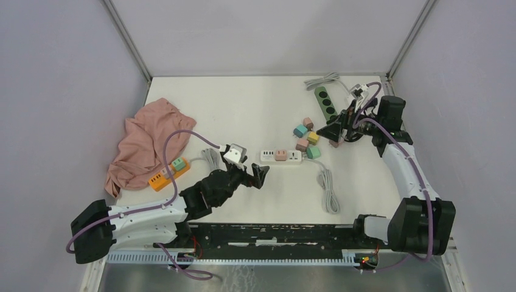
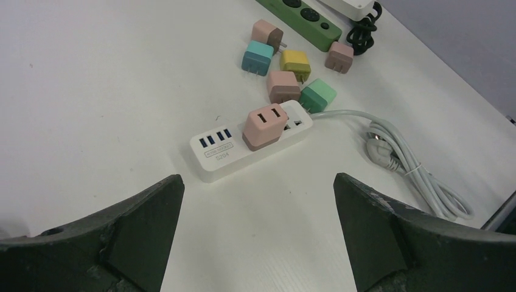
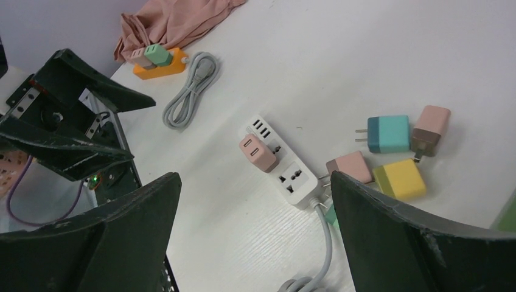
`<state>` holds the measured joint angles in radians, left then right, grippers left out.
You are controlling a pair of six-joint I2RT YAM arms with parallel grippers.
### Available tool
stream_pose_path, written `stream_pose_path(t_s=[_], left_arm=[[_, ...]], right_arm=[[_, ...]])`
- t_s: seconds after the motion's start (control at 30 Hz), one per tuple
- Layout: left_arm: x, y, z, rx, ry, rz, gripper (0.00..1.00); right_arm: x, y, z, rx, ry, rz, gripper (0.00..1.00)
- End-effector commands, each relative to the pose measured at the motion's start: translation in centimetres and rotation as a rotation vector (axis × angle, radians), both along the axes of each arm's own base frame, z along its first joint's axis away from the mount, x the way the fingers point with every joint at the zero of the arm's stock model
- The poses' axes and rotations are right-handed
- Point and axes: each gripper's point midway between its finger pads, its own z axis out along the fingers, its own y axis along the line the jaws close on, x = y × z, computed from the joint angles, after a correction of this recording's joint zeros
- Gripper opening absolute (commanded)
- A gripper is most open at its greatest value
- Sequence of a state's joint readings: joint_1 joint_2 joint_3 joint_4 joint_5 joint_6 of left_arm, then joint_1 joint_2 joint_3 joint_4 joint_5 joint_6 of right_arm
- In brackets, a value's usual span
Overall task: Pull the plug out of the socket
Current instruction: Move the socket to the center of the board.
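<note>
The pink plug needs to come off, so next my right gripper needs to grab the plug's body across its long sides and leave the socket's USB end free.
A white power strip, the socket [image 1: 291, 156] [image 2: 222, 153] [image 3: 292, 177], lies mid-table with a pink plug [image 1: 280, 154] [image 2: 264, 125] [image 3: 258, 152] seated in it, standing upright. My left gripper [image 1: 251, 176] [image 2: 258, 182] is open, just short of the strip's USB end, with only bare table between its fingers. My right gripper [image 1: 333, 129] [image 3: 255, 179] is open too, held above the table to the right of the strip, touching nothing.
Several loose coloured plugs [image 1: 307, 137] lie right of the strip, whose cable [image 1: 328, 191] is coiled toward the front. A green power strip [image 1: 325, 102] lies at the back right. An orange strip [image 1: 164, 176] and a pink cloth [image 1: 149, 143] are on the left.
</note>
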<state>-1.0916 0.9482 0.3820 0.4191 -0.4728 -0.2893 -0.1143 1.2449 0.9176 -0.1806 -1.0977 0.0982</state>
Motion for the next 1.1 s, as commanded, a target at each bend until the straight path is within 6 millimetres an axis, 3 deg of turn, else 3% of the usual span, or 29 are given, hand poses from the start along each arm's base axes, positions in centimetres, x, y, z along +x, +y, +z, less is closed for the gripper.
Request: stream_pose_path(t_s=[0.0,0.13,0.53,0.8,1.07], left_arm=[[0.7,1.3,0.3,0.025,-0.043,0.066,0.99],[0.8,1.7,-0.2,0.034,-0.039,0.081,0.99],[0.9,2.5,-2.0,0.053,-0.02,0.117,0.99],[0.7,3.3,-2.8,0.05,-0.011,0.131,0.99],[0.2,4.5,-3.3,0.037,-0.012,0.142,0.99]], right_arm=[[-1.7,2.8,0.2,-0.022,-0.086,0.161,1.0],[-3.2,5.0,-1.0,-0.108,-0.128,0.265,1.0],[-4.7,10.1,-3.7,-0.441,-0.253,0.472,1.0],[-2.9,13.0,-7.6,-0.692,-0.316,0.538,1.0],[-1.5,15.1,-10.9,-0.764,-0.405,0.697,0.97]])
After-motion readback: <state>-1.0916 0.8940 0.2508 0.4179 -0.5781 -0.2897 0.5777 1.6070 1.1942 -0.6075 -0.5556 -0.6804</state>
